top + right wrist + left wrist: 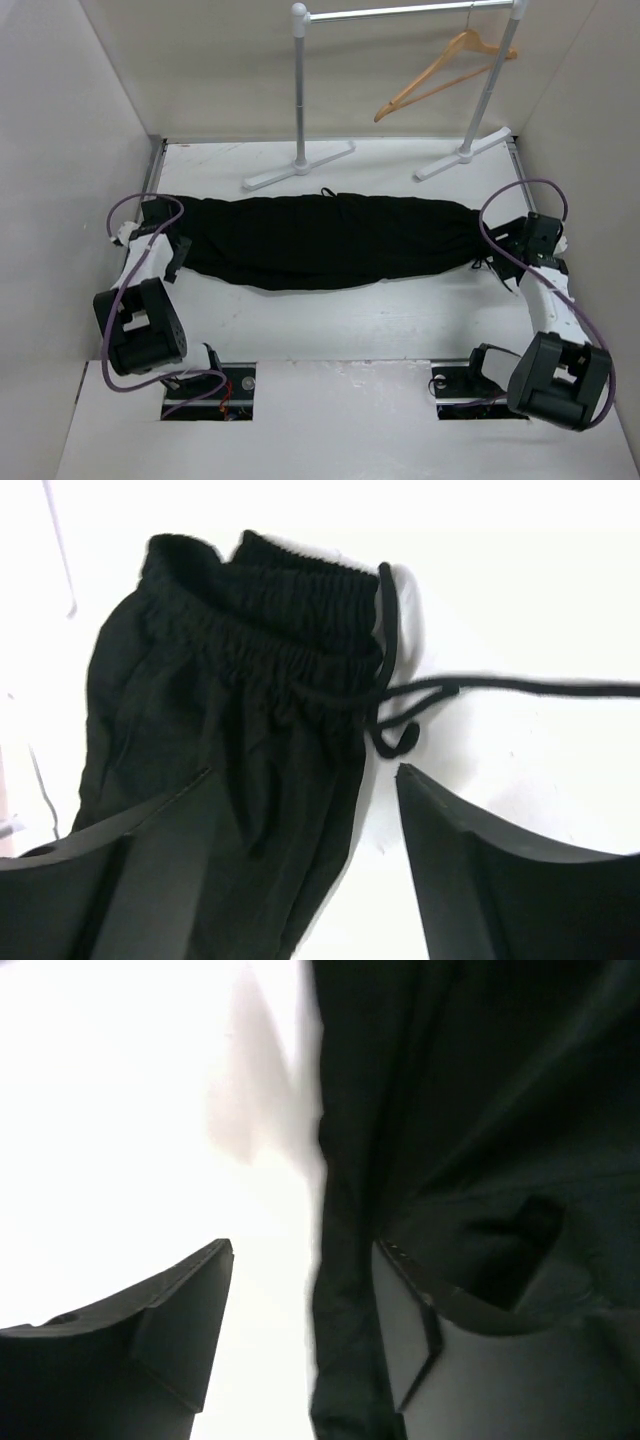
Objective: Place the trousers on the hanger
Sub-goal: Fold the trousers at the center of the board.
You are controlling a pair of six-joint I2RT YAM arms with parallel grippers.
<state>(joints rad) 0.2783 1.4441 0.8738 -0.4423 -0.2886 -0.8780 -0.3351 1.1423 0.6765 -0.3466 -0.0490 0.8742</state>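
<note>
I should fold the waist end of the trousers over for the hanger (445, 72), so next I will grab them with my right gripper just below the drawstring waistband (468, 252).
The black trousers (330, 240) lie stretched flat across the table, with the waistband (290, 630) and its drawstring (480, 687) at the right end. The tan wooden hanger (445, 72) hangs on the rack at the back right, far from both arms. My left gripper (176, 250) is down at the trousers' left end. It is open (302, 1250), with the fabric edge (350, 1290) lying between the fingers and the cloth beneath the right finger (480, 1380). My right gripper (497, 258) is open (305, 772) over the waist end, and the cloth passes under its left finger (150, 870).
The silver rack (300, 90) stands on two white feet (298, 165) just behind the trousers. White walls close in the left, right and back. Purple cables (150, 215) loop off both arms. Bare white table (350, 320) lies between the trousers and the arm bases.
</note>
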